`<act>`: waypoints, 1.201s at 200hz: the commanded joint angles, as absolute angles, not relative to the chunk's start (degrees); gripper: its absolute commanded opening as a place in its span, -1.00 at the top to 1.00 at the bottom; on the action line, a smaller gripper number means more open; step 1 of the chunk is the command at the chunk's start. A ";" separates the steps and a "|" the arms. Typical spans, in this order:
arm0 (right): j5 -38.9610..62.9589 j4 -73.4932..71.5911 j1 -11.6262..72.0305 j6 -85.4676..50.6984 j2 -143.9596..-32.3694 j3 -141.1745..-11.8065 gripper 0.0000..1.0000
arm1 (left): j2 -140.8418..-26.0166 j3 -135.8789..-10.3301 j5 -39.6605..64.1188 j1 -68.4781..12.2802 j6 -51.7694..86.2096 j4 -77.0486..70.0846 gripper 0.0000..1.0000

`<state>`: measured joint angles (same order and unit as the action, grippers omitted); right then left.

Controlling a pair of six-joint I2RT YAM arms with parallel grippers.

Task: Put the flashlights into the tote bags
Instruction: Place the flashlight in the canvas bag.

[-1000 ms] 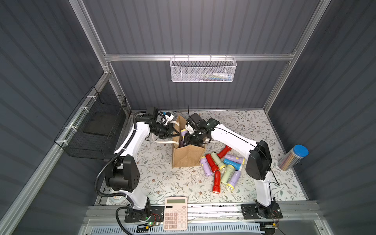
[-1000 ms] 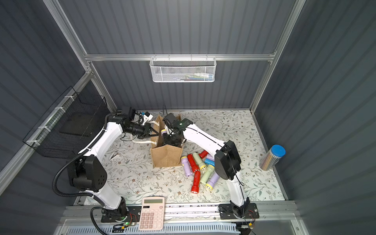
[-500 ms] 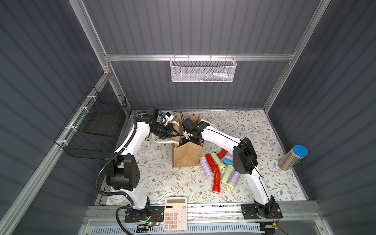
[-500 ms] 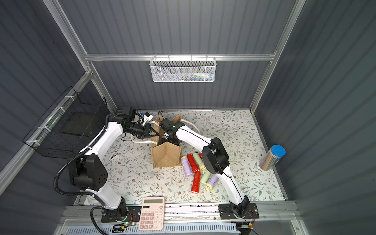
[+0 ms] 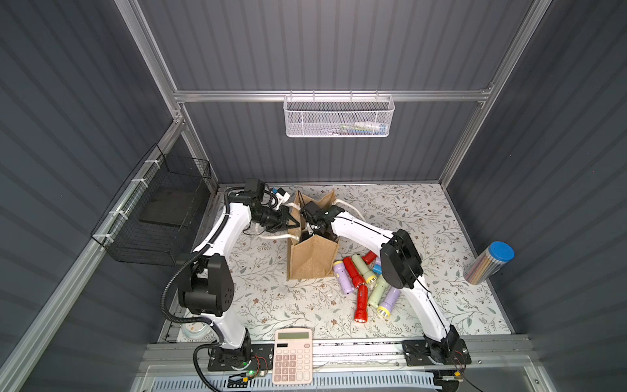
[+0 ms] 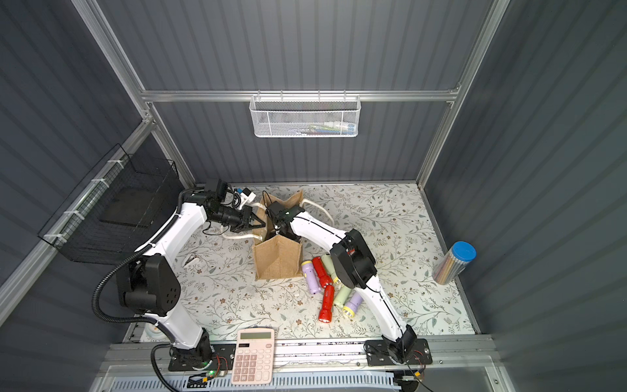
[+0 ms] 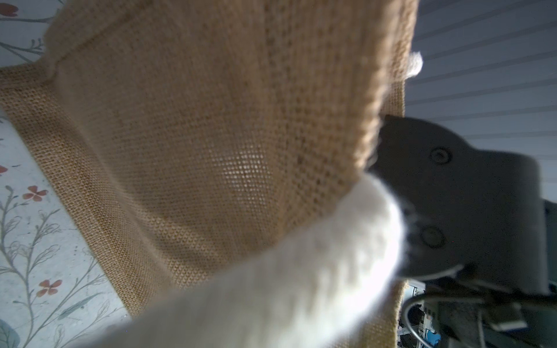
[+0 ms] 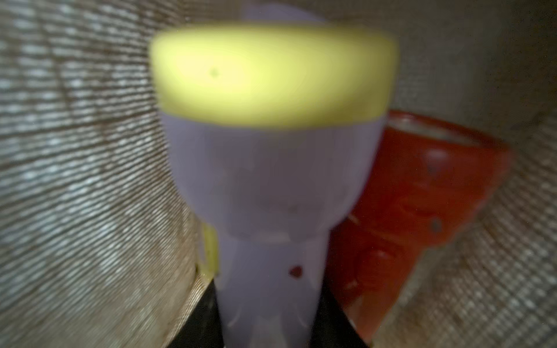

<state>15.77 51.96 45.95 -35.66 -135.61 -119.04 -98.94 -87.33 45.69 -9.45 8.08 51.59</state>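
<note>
My right gripper opens now, since the flashlight's yellow rim [image 8: 275, 76] is down between the bag's woven sides and the lilac flashlight [image 8: 271, 186] would rest inside.
The tan jute tote bag [image 5: 312, 261] stands upright mid-table, mouth open. My left gripper [image 5: 293, 223] is shut at the bag's left rim; in the left wrist view the weave [image 7: 196, 144] and a white rope handle [image 7: 301, 277] hide its fingers. My right gripper [image 5: 314, 233] reaches down into the bag's mouth. It is shut on a lilac flashlight [image 8: 271, 186] with a yellow rim, one black finger [image 8: 199, 319] on each side of the barrel. A red flashlight [image 8: 422, 195] lies in the bag beside it. Several more flashlights [image 5: 361, 283] lie piled right of the bag.
A pink calculator [image 5: 293, 354] sits on the front rail. A blue-capped tube of pencils [image 5: 488, 268] leans at the right wall. A black wire basket [image 5: 156, 217] hangs on the left wall, a white mesh basket [image 5: 339, 117] on the back wall.
My right gripper has moved left from above the bag's right side and gone down into its mouth with the lilac flashlight; its elbow swung left. The left arm has held still.
</note>
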 commanded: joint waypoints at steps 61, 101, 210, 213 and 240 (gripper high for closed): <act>10.62 54.82 45.44 -35.13 -133.84 -116.18 -0.24 | -98.97 -87.93 45.01 -10.02 6.50 54.40 1.00; 11.16 53.09 45.35 -34.77 -130.66 -112.17 -0.32 | -99.31 -88.24 43.84 -10.02 6.71 54.72 1.00; 22.72 45.36 45.26 -29.19 -126.39 -113.82 -0.71 | -98.44 -88.68 36.82 -9.55 7.73 54.85 1.00; 22.76 45.46 45.26 -29.06 -126.34 -114.01 -0.71 | -98.44 -88.68 36.83 -9.50 7.73 54.84 1.00; 22.94 45.12 45.26 -28.32 -124.55 -114.57 -0.74 | -98.53 -88.59 36.58 -8.88 8.00 54.88 1.00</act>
